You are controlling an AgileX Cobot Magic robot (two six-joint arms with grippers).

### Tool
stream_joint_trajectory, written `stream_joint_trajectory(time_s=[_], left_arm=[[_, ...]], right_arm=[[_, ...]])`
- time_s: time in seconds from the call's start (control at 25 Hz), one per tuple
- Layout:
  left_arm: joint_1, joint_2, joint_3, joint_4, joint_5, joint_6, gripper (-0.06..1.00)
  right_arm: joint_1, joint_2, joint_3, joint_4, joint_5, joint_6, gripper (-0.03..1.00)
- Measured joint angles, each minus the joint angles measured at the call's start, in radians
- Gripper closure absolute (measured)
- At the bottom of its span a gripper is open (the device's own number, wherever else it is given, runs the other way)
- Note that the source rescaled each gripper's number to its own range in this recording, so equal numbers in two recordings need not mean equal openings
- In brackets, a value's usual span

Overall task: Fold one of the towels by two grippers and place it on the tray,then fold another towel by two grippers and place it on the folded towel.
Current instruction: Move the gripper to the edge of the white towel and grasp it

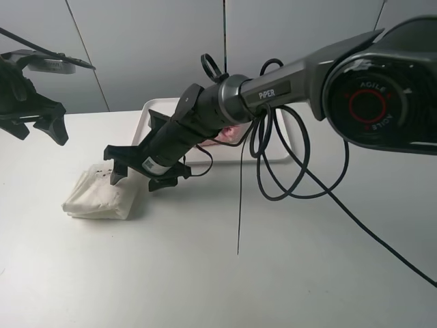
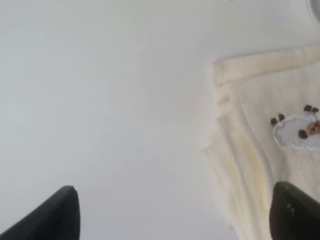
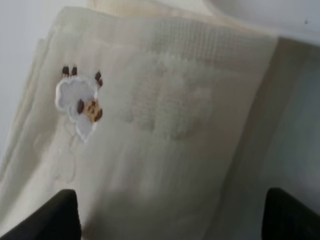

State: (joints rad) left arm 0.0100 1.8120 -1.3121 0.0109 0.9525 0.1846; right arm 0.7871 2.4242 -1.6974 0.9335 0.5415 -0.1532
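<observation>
The cream towel (image 1: 97,195) needs to go on the tray's pink towel, so my right gripper needs to grab it next by its folded edge beside the embroidered sheep.
The cream towel (image 1: 97,195) lies folded into a thick bundle on the table at the left. It also shows in the left wrist view (image 2: 260,150) and in the right wrist view (image 3: 165,125), where a small embroidered sheep (image 3: 77,105) is sewn on it. My right gripper (image 1: 140,172) reaches across from the right and hangs open just over the bundle's right end, holding nothing. My left gripper (image 1: 39,128) is raised at the far left, open and empty, off to the bundle's side. Behind the right arm lies the white tray (image 1: 153,107), with a bit of the pink towel (image 1: 233,132) showing on it.
The right arm's black cables (image 1: 273,171) hang in loops over the tray's right part and trail across the table toward the right front. A grey wall stands behind the table. White tabletop (image 1: 205,273) stretches in front of the bundle.
</observation>
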Motion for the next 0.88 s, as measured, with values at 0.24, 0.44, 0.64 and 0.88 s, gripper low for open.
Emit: stream_joint_trajectory(time_s=[0.24,0.44,0.64,0.88], left_arm=[[0.000,0.000,0.000,-0.011,0.000,0.004,-0.03],[0.000,-0.002,0.000,-0.026,0.001,0.020,-0.03],[0.000,-0.002,0.000,-0.033,0.001,0.024,-0.03],[0.000,-0.002,0.000,-0.033,0.001,0.025,-0.03]], right_arm=[[0.016,0.017,-0.003,0.069,-0.023,0.004,0.18],[0.017,0.031,-0.010,0.102,-0.037,0.004,0.29],[0.017,0.031,-0.010,0.119,-0.043,0.002,0.39],[0.018,0.031,-0.010,0.196,-0.045,-0.042,0.41]])
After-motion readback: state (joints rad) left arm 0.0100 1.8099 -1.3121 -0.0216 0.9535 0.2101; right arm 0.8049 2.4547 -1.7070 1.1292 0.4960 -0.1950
